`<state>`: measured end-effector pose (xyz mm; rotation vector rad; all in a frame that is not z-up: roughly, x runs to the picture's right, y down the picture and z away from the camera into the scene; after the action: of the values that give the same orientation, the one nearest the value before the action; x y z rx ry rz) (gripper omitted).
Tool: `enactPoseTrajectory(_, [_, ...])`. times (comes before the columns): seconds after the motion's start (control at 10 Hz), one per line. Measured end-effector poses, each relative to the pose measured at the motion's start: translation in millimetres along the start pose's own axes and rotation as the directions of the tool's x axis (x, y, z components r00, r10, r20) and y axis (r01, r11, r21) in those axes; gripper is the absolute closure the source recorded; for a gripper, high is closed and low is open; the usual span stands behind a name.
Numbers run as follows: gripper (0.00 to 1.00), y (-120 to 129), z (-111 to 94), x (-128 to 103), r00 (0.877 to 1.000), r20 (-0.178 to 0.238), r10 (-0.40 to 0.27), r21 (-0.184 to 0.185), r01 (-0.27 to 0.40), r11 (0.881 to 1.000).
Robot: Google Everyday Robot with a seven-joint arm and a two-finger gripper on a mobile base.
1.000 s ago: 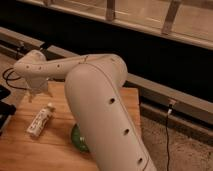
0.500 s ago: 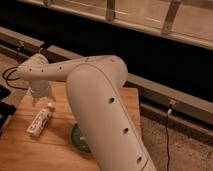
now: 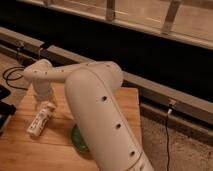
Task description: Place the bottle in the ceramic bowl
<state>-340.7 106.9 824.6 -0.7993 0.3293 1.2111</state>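
Note:
The bottle needs to go in the ceramic bowl (image 3: 77,140), so my gripper should next grab it by its end with the cap (image 3: 48,106) to place it there.
The white bottle (image 3: 39,120) lies on its side on the wooden table (image 3: 35,152), left of centre. My gripper (image 3: 44,103) hangs from the white arm just above the bottle's far end. Its fingers (image 3: 37,103) stand apart on either side of that end, open and holding nothing. Only a dark-green edge of the ceramic bowl (image 3: 77,140) shows to the right of the bottle. The rest of it is hidden behind my big white arm link (image 3: 100,115).
A dark object (image 3: 5,114) sits at the table's left edge. A black cable (image 3: 12,78) coils on the floor behind the table, and a metal rail (image 3: 160,95) runs along the dark wall. Another cable (image 3: 167,135) hangs at the right.
The gripper has come down and slightly right, closer to the bottle's far end. Bottle and bowl have stayed in place.

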Motion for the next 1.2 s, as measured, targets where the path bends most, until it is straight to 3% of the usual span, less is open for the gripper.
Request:
enactPoseTrajectory(0.5, [0.35,15.5,24.3,11.4,0.998,-0.062,0.012,-0.058,-0.015,0.998])
enactPoseTrajectory(1.0, [0.35,34.5,52.2,19.8,0.994,-0.107,-0.026,-0.082,0.017,0.996])
enactPoseTrajectory(1.2, [0.46,43.0,62.6,23.1,0.991,-0.126,-0.041,-0.114,0.027,0.993])
